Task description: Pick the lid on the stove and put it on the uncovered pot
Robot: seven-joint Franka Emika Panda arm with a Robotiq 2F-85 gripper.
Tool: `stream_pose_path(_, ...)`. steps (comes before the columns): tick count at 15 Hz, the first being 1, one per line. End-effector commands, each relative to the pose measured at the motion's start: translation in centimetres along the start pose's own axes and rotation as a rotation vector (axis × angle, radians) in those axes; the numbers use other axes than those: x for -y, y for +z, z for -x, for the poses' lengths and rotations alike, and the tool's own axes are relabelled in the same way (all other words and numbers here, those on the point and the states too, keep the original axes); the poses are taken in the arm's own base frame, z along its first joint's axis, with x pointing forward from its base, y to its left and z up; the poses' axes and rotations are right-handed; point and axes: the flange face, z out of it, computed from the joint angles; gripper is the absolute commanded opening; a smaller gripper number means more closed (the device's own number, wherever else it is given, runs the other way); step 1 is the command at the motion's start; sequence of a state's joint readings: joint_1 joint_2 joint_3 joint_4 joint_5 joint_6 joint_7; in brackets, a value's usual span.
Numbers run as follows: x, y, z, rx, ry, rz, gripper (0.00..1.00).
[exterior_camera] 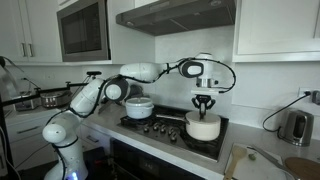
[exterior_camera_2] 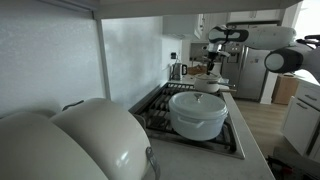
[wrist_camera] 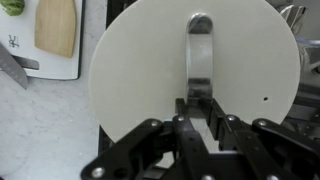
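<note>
The lid is at the pot's rim and would end up on the wide white pot, so my gripper needs to open its fingers.
The pale round lid [wrist_camera: 140,70] fills the wrist view, with a metal handle [wrist_camera: 199,45] at its centre. My gripper [wrist_camera: 199,112] is shut on that handle. In an exterior view my gripper [exterior_camera: 204,103] hangs straight over the wide white pot [exterior_camera: 204,127] on the right of the black stove [exterior_camera: 170,131]. The lid sits at the pot's rim; I cannot tell whether it rests on it. The pot's inside is hidden. In an exterior view my gripper [exterior_camera_2: 213,66] is at the stove's far end [exterior_camera_2: 160,100].
A rounder white pot with a grey knob [exterior_camera: 139,107] stands on the stove's other side, also in an exterior view [exterior_camera_2: 197,112]. A kettle [exterior_camera: 295,126] stands on the counter. A wooden board [wrist_camera: 55,25] and a knife [wrist_camera: 14,66] lie beside the stove.
</note>
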State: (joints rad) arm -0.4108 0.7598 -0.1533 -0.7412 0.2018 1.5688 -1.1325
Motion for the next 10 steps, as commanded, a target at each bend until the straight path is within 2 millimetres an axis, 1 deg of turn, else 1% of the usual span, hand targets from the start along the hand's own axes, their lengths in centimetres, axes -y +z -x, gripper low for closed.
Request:
stream_pose_path(1,0.0,-1.4,0.0,0.01,0.007,0.03,0.52)
stream_pose_path(2,0.0,-1.5,0.0,0.009,0.007,0.032,0.52)
stream_pose_path(3,0.0,-1.7,0.0,0.008,0.007,0.035,0.56)
stream_pose_path(4,0.0,-1.9,0.0,0.006,0.007,0.039,0.62)
stream_pose_path(5,0.0,-2.1,0.0,0.004,0.007,0.042,0.71)
stream_pose_path(7,0.0,-2.4,-0.1,0.003,0.007,0.046,0.84)
stream_pose_path(8,0.1,-2.5,-0.1,0.003,0.007,0.047,0.92)
stream_pose_path(9,0.2,-2.8,-0.1,0.002,0.006,0.048,0.98)
stream_pose_path(10,0.3,-3.1,-0.2,0.002,0.004,0.049,1.0)
